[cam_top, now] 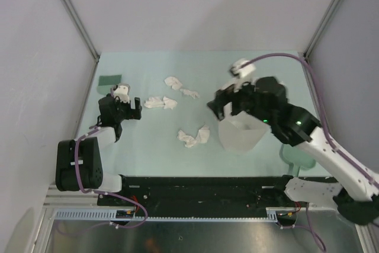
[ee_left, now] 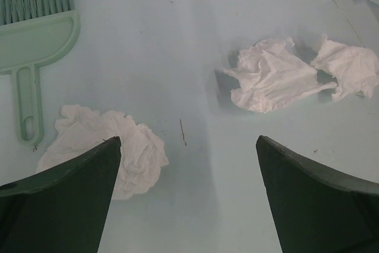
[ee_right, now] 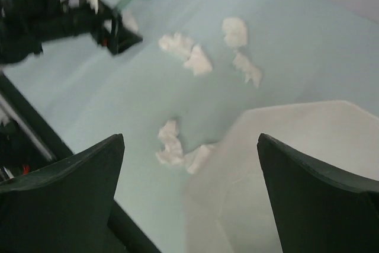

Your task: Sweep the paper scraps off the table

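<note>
The robot's right gripper should next shift the bin upright and make space for sweeping, so it should grab the rim of the white bin (cam_top: pixel 240 134) on the side facing the clump of scraps.
Several white paper scraps lie on the pale green table (cam_top: pixel 148 152): a pair (cam_top: pixel 161 103), two further back (cam_top: pixel 173 82) (cam_top: pixel 190 93), and a clump (cam_top: pixel 193 137) beside the white bin (cam_top: pixel 240 134). My left gripper (cam_top: pixel 131 106) (ee_left: pixel 188 140) is open low over the table, nothing between its fingers. One wad (ee_left: pixel 118 146) lies just by its left finger, and two more wads (ee_left: pixel 272 75) (ee_left: pixel 349 69) sit ahead to the right. My right gripper (cam_top: pixel 222 109) (ee_right: pixel 190 137) hangs open above the bin's (ee_right: pixel 296 164) left edge, the near clump (ee_right: pixel 174 146) below it.
A green hand brush (ee_left: pixel 35 22) (cam_top: pixel 110 80) lies at the back left, bristles away from me. A green dustpan (cam_top: pixel 296 155) shows partly under my right arm at the near right. Grey walls and metal rails enclose the table.
</note>
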